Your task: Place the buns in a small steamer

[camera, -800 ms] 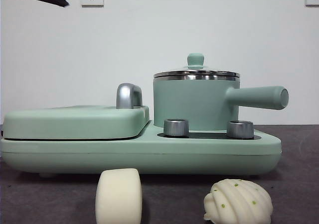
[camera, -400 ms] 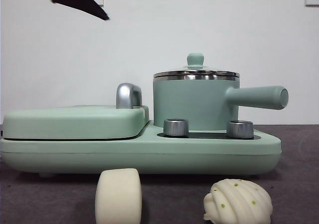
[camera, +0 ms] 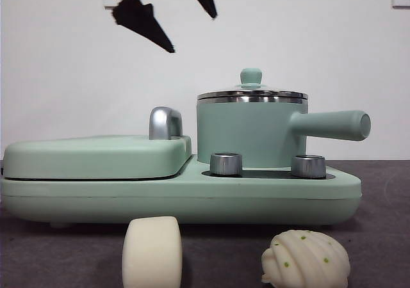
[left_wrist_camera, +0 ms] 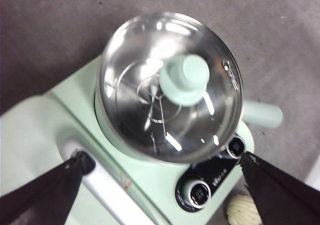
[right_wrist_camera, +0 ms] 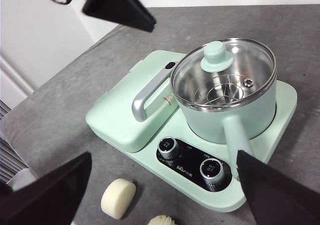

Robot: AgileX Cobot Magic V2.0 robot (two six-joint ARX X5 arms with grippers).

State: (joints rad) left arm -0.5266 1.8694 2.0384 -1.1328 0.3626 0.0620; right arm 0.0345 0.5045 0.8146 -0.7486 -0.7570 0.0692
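I will grab the lid by its narrow green knob (left_wrist_camera: 187, 77) with my left gripper next, because the wide glass lid (left_wrist_camera: 142, 92) sits flush across the whole steamer.
The small steamer (camera: 250, 131) stands on the right of the mint-green cooker base, glass lid with green knob (camera: 251, 77) on. It also shows in the left wrist view (left_wrist_camera: 170, 90) and the right wrist view (right_wrist_camera: 225, 100). The smooth cream roll (camera: 152, 253) and the ridged speckled bun (camera: 306, 259) lie on the table in front of the base; both show in the right wrist view (right_wrist_camera: 118, 198) (right_wrist_camera: 162, 220). My left gripper (camera: 192, 33) hangs open and empty above the cooker, left of the lid knob (left_wrist_camera: 184, 79). My right gripper (right_wrist_camera: 165, 154) is open, high, and holds nothing.
The flat hinged griddle (camera: 96, 155) with its chrome handle (camera: 165, 123) fills the left of the base. Two steel dials (camera: 226, 164) sit below the steamer. The steamer's long handle (camera: 333, 125) sticks out to the right. The table is dark grey.
My left gripper has come in from the top left corner, moving right and down toward the steamer's lid. The buns and steamer have not moved.
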